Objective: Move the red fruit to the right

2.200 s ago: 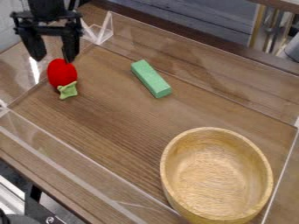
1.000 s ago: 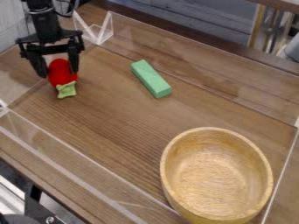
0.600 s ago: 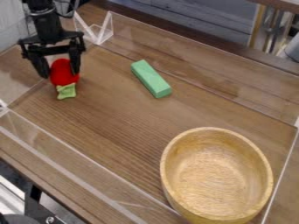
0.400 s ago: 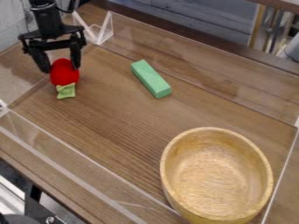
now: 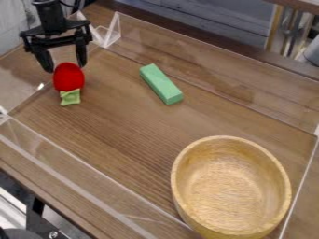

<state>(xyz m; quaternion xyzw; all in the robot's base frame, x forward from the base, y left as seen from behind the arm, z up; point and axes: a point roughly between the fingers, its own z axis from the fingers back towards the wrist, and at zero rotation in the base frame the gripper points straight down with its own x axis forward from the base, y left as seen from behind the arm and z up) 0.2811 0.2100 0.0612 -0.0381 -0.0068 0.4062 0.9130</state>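
Observation:
The robot's gripper needs to move the red fruit across the wooden table, so next it needs to grip the fruit by its rounded red end [image 5: 69, 71] opposite the green cap.
The red fruit [image 5: 67, 78] is a small matte strawberry lying on the wooden table at the far left, its light green cap [image 5: 73, 96] pointing toward the front. My gripper [image 5: 62, 63] points straight down just behind and slightly above it. The jaws stand open and nothing is held. The black fingertips [image 5: 45, 64] flank the fruit's top and do not close on it.
A flat green block [image 5: 161, 84] lies to the right of the fruit near the table's middle. A large wooden bowl [image 5: 232, 141] sits at the front right. Clear plastic walls [image 5: 107, 34] border the table's left and back edges.
My gripper first came down around the fruit, then shifted slightly up and back in the picture. The jaws stayed open and the fruit has not moved.

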